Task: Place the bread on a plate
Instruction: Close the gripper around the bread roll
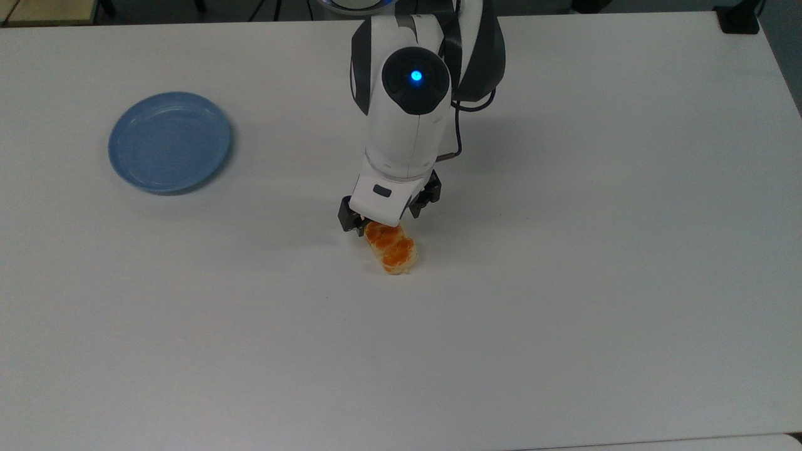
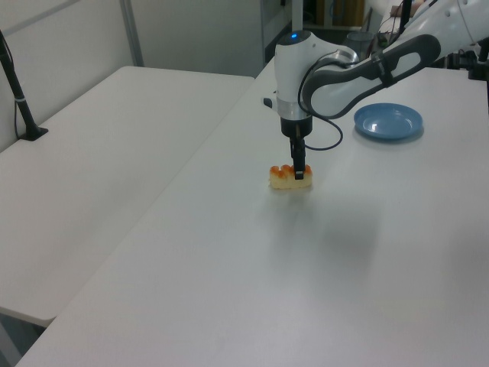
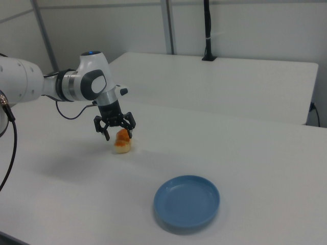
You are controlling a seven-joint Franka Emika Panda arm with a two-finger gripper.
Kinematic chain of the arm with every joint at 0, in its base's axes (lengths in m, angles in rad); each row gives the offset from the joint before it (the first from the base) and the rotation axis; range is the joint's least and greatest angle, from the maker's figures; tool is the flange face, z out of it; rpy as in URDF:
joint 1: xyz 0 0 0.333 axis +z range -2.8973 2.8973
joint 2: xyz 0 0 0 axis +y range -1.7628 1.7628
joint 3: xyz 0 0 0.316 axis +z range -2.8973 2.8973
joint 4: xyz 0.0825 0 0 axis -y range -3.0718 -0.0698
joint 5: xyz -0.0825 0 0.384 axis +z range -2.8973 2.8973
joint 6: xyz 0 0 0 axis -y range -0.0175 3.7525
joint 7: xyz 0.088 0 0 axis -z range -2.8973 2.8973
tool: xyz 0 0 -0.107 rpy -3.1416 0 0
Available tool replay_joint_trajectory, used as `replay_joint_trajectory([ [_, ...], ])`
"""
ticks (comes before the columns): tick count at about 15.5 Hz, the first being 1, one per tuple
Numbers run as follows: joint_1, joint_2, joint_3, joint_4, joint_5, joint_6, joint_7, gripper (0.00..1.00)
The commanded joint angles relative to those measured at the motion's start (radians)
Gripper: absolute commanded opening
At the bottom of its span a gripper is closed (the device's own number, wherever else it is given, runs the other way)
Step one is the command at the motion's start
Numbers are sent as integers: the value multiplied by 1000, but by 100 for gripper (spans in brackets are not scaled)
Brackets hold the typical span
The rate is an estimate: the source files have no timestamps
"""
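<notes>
My gripper should next put the bread on the light-blue plate (image 2: 388, 121), so it should grab the pale long sides of the bread (image 2: 281, 180).
The bread (image 1: 395, 250) (image 2: 281, 180) (image 3: 121, 147), a small braided bun with orange-brown lobes, lies on the white table near its middle. My gripper (image 1: 383, 220) (image 2: 299, 171) (image 3: 119, 134) is lowered over the end of the bread nearest the arm. It is open, with one finger on each side of the bun and nothing clamped. The hand hides that end of the bread in the top view. The light-blue plate (image 1: 169, 141) (image 2: 388, 121) (image 3: 187, 200) sits bare, well off to the top view's left of the bread.
A second white table (image 2: 114, 138) adjoins this one on the left view's left, with a black post (image 2: 19, 99) (image 3: 207, 30) clamped to it. The arm's black cable (image 1: 456, 134) hangs beside the wrist. Open tabletop surrounds the bread on the other sides.
</notes>
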Motion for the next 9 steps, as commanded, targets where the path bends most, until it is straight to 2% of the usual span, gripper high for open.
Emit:
replay_joint_trajectory([
  [1,21,17,-25,-3,-12,22,2,100],
  [9,21,68,-24,13,-12,95,53,100],
])
